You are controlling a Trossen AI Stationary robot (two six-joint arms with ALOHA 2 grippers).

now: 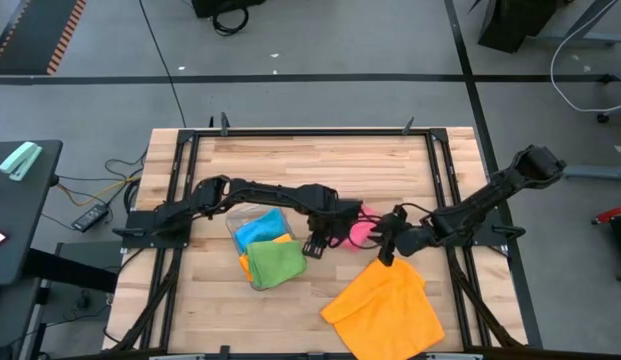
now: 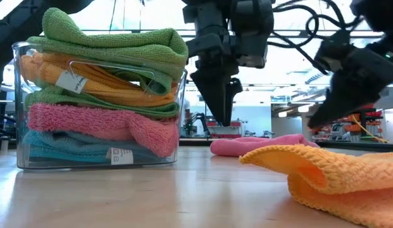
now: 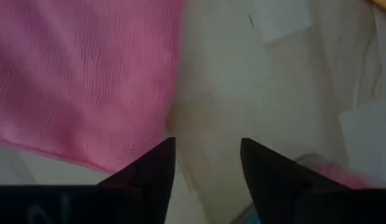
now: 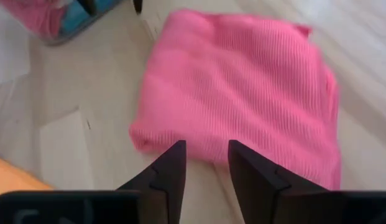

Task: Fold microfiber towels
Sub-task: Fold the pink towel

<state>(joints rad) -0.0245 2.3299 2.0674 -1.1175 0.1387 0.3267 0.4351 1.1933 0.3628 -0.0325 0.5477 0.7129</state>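
Note:
My right gripper is about to close empty above the tabletop next, to come down against the pink towel (image 4: 242,93) with its fingers shut.
A folded pink towel (image 4: 242,93) lies flat on the wooden table (image 1: 320,165), between my two grippers; it also shows in the high view (image 1: 362,232) and the low view (image 2: 259,145). My left gripper (image 3: 208,155) hangs open just above the table beside the pink towel's edge, pointing down, with nothing between its fingers. My right gripper (image 4: 207,158) is open too, slanting down at the towel's near edge, clear of it. An orange towel (image 1: 385,305) lies rumpled on the table toward the near right.
A clear plastic tray (image 2: 19,107) left of centre holds a stack of folded towels, with a green one (image 2: 114,38) on top; it stands close beside my left gripper (image 1: 312,245). Black frame rails (image 1: 445,190) run along the table's sides.

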